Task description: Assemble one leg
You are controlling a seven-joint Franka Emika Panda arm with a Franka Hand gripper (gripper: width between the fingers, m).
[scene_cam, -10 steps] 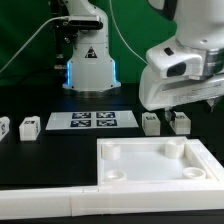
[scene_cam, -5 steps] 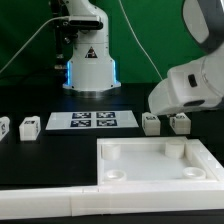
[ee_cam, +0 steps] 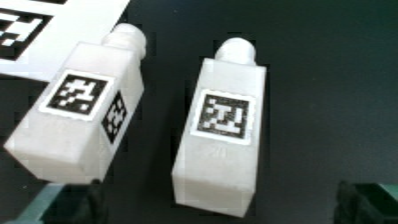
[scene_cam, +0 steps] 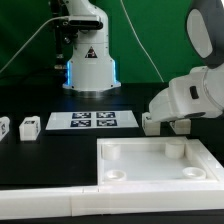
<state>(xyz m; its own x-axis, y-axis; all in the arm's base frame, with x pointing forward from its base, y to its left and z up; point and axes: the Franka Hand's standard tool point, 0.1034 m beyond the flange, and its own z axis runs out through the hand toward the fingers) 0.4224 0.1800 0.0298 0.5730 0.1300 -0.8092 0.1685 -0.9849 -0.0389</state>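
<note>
The robot's fingers are still short of the second leg's square end [ee_cam: 214,195] and would miss if they closed now. The gripper should move toward that end first and then close on the second leg.
Two legs lie side by side on the black table in the wrist view, each a small white post with a fiducial tag: one [ee_cam: 80,105] and the other [ee_cam: 222,125]. My gripper [ee_cam: 217,205] is open. Its dark fingers [ee_cam: 59,205] show at the frame's corners, still short of the second leg's square end without touching it. In the exterior view my arm's white wrist [scene_cam: 190,98] hangs low over these legs at the right. One leg [scene_cam: 150,123] shows beside it and the other [scene_cam: 181,126] peeks out below. Two more legs [scene_cam: 29,126] [scene_cam: 3,128] lie at the left.
The marker board [scene_cam: 92,120] lies on the table between the leg pairs; its corner shows in the wrist view [ee_cam: 36,30]. A large white tray-like piece [scene_cam: 150,152] with round corner holes sits in front. A long white bar [scene_cam: 45,205] lies at the front left. The robot base [scene_cam: 90,65] stands behind.
My arm has come down slightly and turned its gripper, staying just over the two right-hand legs. The parts have not moved.
</note>
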